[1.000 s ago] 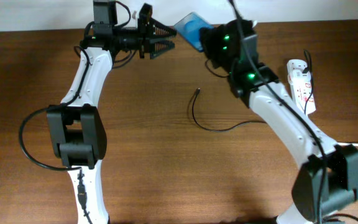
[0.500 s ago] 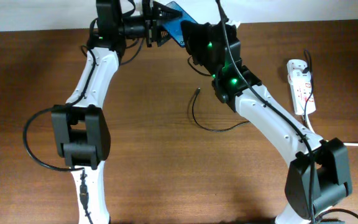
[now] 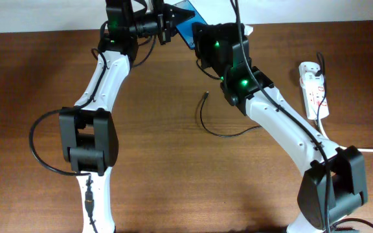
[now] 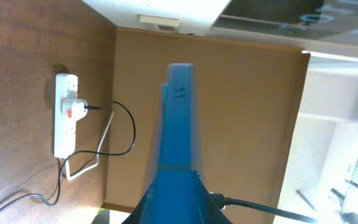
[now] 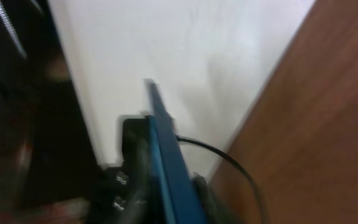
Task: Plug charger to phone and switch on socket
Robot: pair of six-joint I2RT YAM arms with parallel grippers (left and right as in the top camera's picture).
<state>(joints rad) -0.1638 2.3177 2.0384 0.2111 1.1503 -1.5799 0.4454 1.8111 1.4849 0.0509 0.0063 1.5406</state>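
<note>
The charger needs to be plugged in. My right gripper should next leave the phone (image 3: 184, 17) to my left gripper and pick up the loose end of the charging cable.
The phone (image 3: 184, 17), blue-screened, hangs tilted in the air at the table's far edge, between both grippers. My left gripper (image 3: 168, 23) is shut on its left end. In the left wrist view the phone (image 4: 178, 118) runs edge-on out of the left gripper (image 4: 179, 208). My right gripper (image 3: 199, 32) stands at the other end. There the phone (image 5: 165, 146) sits between its jaws (image 5: 178, 199), and blur hides whether they press it. The charger (image 3: 217, 133) lies curved on the wood, its plug tip (image 3: 205, 94) free. The socket (image 3: 313, 87) lies at the right.
The socket (image 4: 65, 115) has a thin black cable (image 4: 131, 127) plugged into it and a thick white cord (image 4: 84, 169) trailing off. A pale wall (image 5: 185, 56) rises just behind the table's far edge. Both arms crowd the back middle.
My left gripper has moved right to the phone's end and shut on it. The right arm swung the phone leftward toward it earlier and is nearly still now.
</note>
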